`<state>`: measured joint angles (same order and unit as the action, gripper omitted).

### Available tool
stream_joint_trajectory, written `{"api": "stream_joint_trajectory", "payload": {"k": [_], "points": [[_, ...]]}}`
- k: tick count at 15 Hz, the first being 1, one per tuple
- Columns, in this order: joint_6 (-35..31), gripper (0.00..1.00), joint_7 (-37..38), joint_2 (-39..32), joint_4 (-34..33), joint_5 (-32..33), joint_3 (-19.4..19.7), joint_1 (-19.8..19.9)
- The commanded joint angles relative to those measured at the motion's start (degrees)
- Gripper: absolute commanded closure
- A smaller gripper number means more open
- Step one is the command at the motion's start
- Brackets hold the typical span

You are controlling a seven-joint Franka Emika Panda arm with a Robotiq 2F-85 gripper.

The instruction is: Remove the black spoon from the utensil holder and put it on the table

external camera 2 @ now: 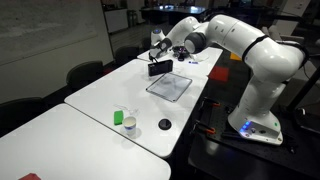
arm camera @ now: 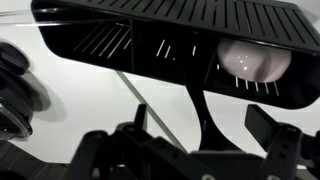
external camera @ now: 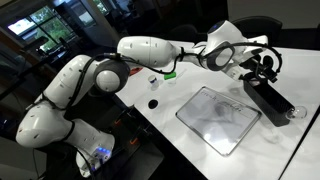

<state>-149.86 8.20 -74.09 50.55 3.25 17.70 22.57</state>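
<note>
The black spoon's handle (arm camera: 209, 132) runs between my open fingertips with white table on both sides, so closing now would catch it and it is time to close.
The utensil holder (external camera: 272, 99) is a long black box on the white table (external camera: 190, 135), also seen in an exterior view (external camera 2: 160, 68). In the wrist view the holder (arm camera: 150, 38) fills the top, with a pale round object (arm camera: 250, 60) in one compartment. The black spoon (arm camera: 192, 108) sticks out of the holder towards the camera, between my fingers. My gripper (arm camera: 200, 122) is open, with white table showing on both sides of the spoon. It hovers just over the holder in both exterior views (external camera: 262, 68) (external camera 2: 160, 50).
A small whiteboard with writing on it lies next to the holder. A small black disc (external camera: 153, 102) (external camera 2: 165, 125), a green block (external camera 2: 118, 117) and a white cup (external camera 2: 129, 126) stand further along the table. A clear glass (external camera: 297, 113) stands by the holder's end.
</note>
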Motion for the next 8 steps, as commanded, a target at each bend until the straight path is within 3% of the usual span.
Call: {"api": "stream_joint_trajectory", "payload": {"k": [1, 2, 8], "points": [[3.76, 0.25, 1.06, -3.24, -6.46, 0.63, 0.87, 0.82], [4.0, 0.26, 1.12, -3.7, -7.23, 0.72, 0.93, 0.99], [4.06, 0.73, 1.32, -4.67, -8.51, 0.58, 1.71, 0.91]]}}
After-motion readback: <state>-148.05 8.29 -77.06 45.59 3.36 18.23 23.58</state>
